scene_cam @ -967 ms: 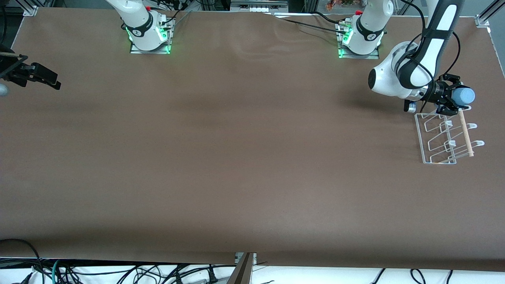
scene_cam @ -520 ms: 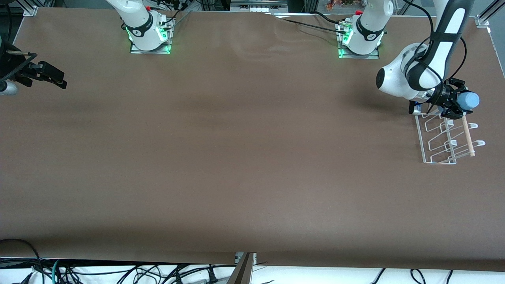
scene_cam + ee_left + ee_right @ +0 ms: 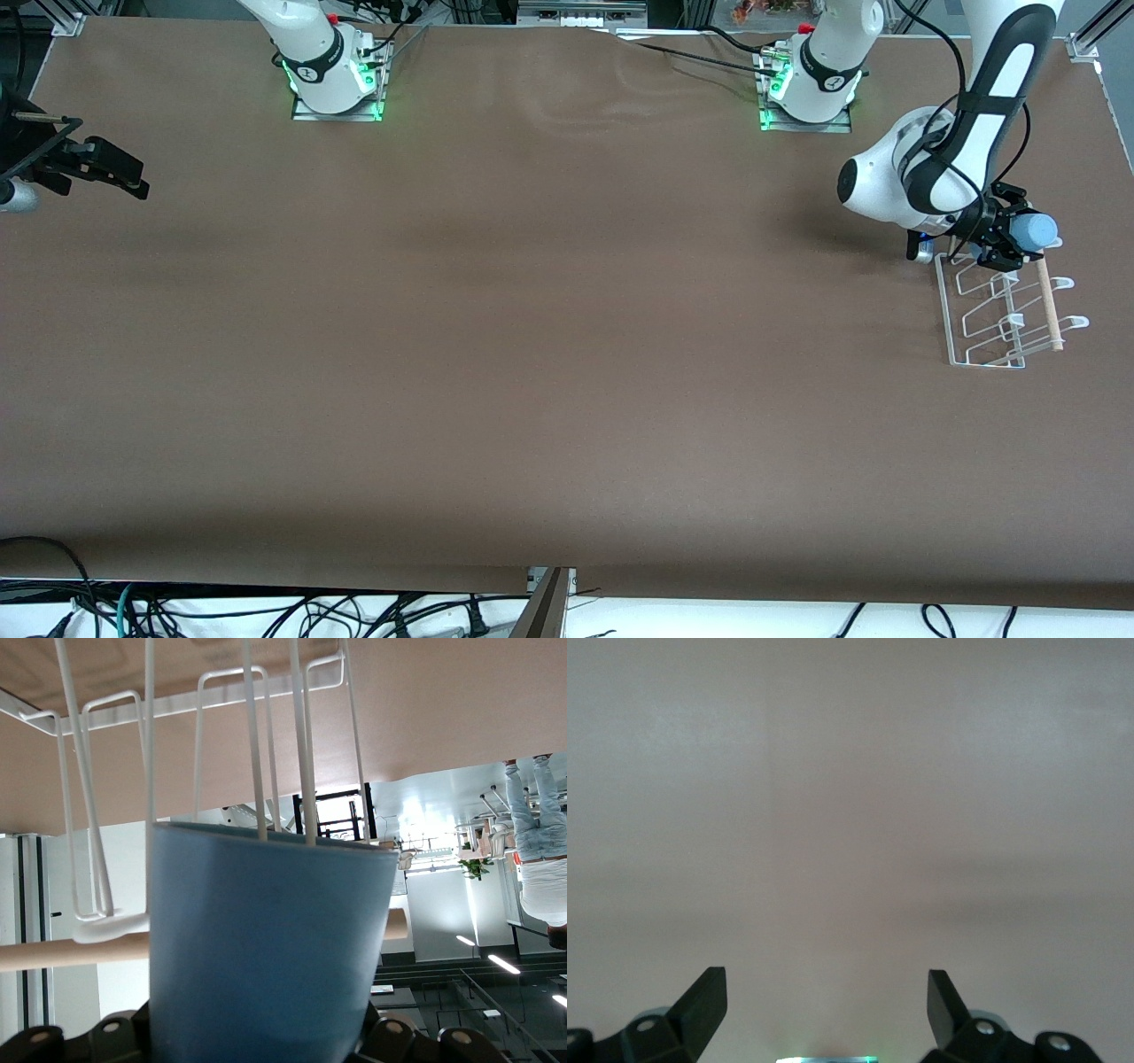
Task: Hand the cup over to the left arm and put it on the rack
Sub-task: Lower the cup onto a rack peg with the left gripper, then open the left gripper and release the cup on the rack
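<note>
I should open my left gripper, because the cup's rim (image 3: pixel 275 843) is over the white rack wires and the cup would rest there.
The light-blue cup (image 3: pixel 1034 231) lies sideways in my left gripper (image 3: pixel 1010 237), which is shut on it over the end of the white wire rack (image 3: pixel 974 319) nearest the arm bases. In the left wrist view the cup (image 3: pixel 266 948) fills the lower frame, and two rack wires (image 3: pixel 301 735) cross over its rim. The rack's wooden dowel (image 3: pixel 1051 306) runs along its side; it shows beside the cup in the left wrist view (image 3: pixel 71 952). My right gripper (image 3: pixel 102 170) is open and empty, waiting over the right arm's end of the table.
The brown table (image 3: pixel 532 354) edge lies close to the rack at the left arm's end. The arm bases (image 3: pixel 337 75) stand along the table edge farthest from the front camera. Loose cables (image 3: pixel 266 616) hang below the edge nearest it.
My left gripper has lowered with the cup toward the rack's end and shifted slightly toward the table's middle. The right gripper moved a little inward, then stopped.
</note>
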`<control>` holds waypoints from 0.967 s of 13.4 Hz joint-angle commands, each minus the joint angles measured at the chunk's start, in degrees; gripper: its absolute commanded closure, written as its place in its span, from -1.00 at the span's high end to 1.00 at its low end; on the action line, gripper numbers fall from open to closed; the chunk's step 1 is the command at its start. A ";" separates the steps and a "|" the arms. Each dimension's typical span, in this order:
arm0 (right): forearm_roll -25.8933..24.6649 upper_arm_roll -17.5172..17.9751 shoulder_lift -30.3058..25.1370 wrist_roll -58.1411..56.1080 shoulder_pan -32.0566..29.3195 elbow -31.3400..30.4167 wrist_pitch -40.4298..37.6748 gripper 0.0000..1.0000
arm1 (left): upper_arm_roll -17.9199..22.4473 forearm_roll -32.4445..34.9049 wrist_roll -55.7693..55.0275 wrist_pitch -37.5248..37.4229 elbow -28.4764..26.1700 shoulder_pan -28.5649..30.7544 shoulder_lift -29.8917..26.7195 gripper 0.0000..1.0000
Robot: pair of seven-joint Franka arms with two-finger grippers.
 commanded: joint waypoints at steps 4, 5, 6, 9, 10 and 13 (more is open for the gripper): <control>-0.39 0.33 -0.46 0.63 -0.05 0.73 -1.85 1.00 | -0.06 0.72 -0.21 0.13 2.33 0.00 1.12 1.00; -0.39 0.42 -0.46 0.63 -0.05 0.73 -1.86 1.00 | -0.06 -0.15 -0.21 0.21 2.85 0.00 1.03 1.00; -0.30 0.42 -0.46 0.63 -0.05 0.73 -1.94 1.00 | -0.06 -2.07 -0.12 0.22 3.03 0.00 0.77 1.00; -0.21 0.42 -0.28 0.63 -0.05 0.73 -1.86 1.00 | -0.32 -9.17 0.14 0.04 5.74 -0.08 -0.72 1.00; -0.21 0.33 -0.11 0.72 -0.05 0.73 -1.77 1.00 | -0.67 -14.43 0.49 0.04 7.76 -0.26 -1.42 1.00; -0.21 0.24 0.51 0.63 -0.14 0.73 -1.16 1.00 | -3.13 -31.74 1.81 -1.53 17.50 -0.44 -2.13 1.00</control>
